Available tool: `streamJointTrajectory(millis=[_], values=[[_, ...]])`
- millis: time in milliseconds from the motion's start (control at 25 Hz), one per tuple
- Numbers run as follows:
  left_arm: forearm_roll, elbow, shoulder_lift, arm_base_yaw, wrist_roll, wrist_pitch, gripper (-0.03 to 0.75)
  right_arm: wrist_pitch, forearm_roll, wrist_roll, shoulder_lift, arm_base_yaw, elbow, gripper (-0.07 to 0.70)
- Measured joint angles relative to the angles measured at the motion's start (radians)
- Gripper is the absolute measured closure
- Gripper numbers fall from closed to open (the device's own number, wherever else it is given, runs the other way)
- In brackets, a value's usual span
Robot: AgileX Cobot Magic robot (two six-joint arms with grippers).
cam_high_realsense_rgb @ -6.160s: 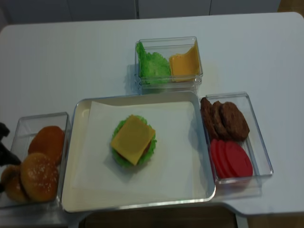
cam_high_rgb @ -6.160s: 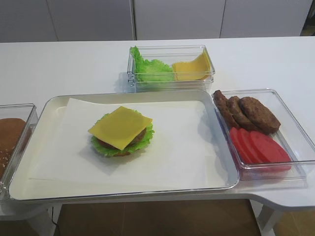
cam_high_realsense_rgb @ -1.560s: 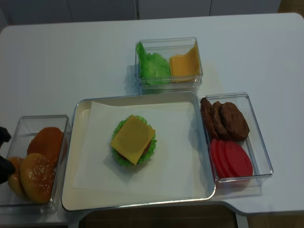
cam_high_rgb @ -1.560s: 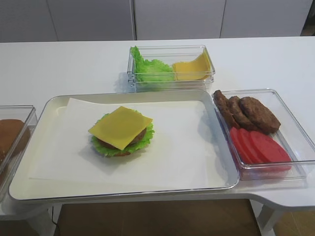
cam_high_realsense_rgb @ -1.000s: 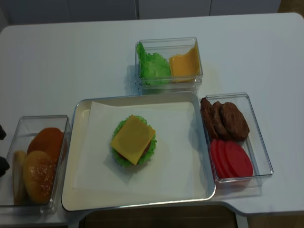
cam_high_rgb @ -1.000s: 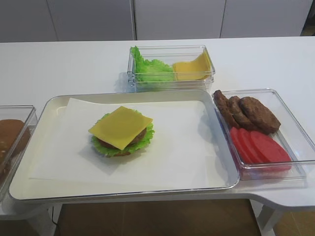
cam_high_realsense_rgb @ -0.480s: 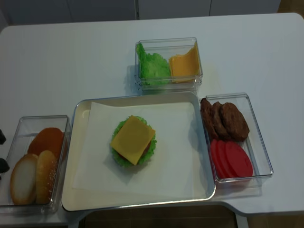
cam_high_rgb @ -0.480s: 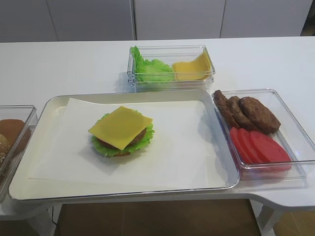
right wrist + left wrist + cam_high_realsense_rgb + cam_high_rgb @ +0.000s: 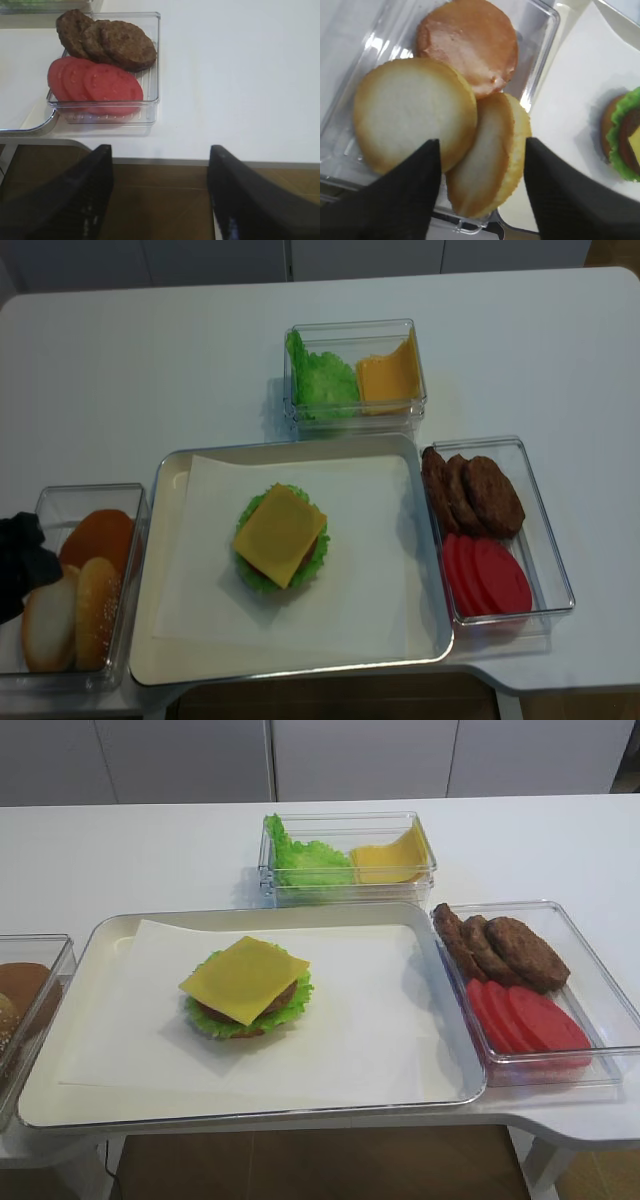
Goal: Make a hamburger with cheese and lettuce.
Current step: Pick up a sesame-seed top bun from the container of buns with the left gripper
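The sesame-seeded bun top stands on edge, with its cut side wide and its thickness narrow, so the robot's left gripper next needs to grab it across its upturned rim (image 9: 93,608).
The hamburger (image 9: 247,990) sits on the paper-lined tray (image 9: 452,1098) as a stack with the yellow cheese (image 9: 245,978) on top. Its frilly lettuce (image 9: 214,1024) and a brown patty show underneath. No bun covers it. My left gripper (image 9: 481,145) hangs open over the bun bin (image 9: 60,495) at the table's left end. Its jaws straddle a sesame bun half (image 9: 492,157) standing on edge against a pale cut bun half (image 9: 412,110). My right gripper (image 9: 160,150) is open and holds nothing, just off the table's front edge.
A clear bin (image 9: 345,855) at the back holds a lettuce bunch and stacked cheese slices. Another bin (image 9: 590,970) right of the tray holds dark patties (image 9: 500,948) and red tomato slices (image 9: 525,1020). A plain brown bun (image 9: 467,45) lies at the far end of the bun bin.
The left jaws have narrowed slightly but are still open. The buns in the bin tipped over, one showing its pale face, one left on edge. The left gripper moved further in over the bin.
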Motion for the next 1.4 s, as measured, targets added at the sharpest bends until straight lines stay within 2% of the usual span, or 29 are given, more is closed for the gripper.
streamJointTrajectory(millis=[160,560,960,1400], values=[[-0.058,0.0,0.0,-0.014,0.055,0.003,0.314,0.0,0.0,0.0,0.0,0.0,0.0,0.181],[-0.059,0.0,0.072,-0.108,0.092,0.016,0.314,0.0,0.0,0.0,0.0,0.0,0.0,0.181],[-0.026,-0.002,0.133,-0.107,0.1,0.012,0.313,0.0,0.0,0.0,0.0,0.0,0.0,0.181],[-0.036,-0.002,0.141,-0.107,0.173,0.006,0.313,0.0,0.0,0.0,0.0,0.0,0.0,0.181]])
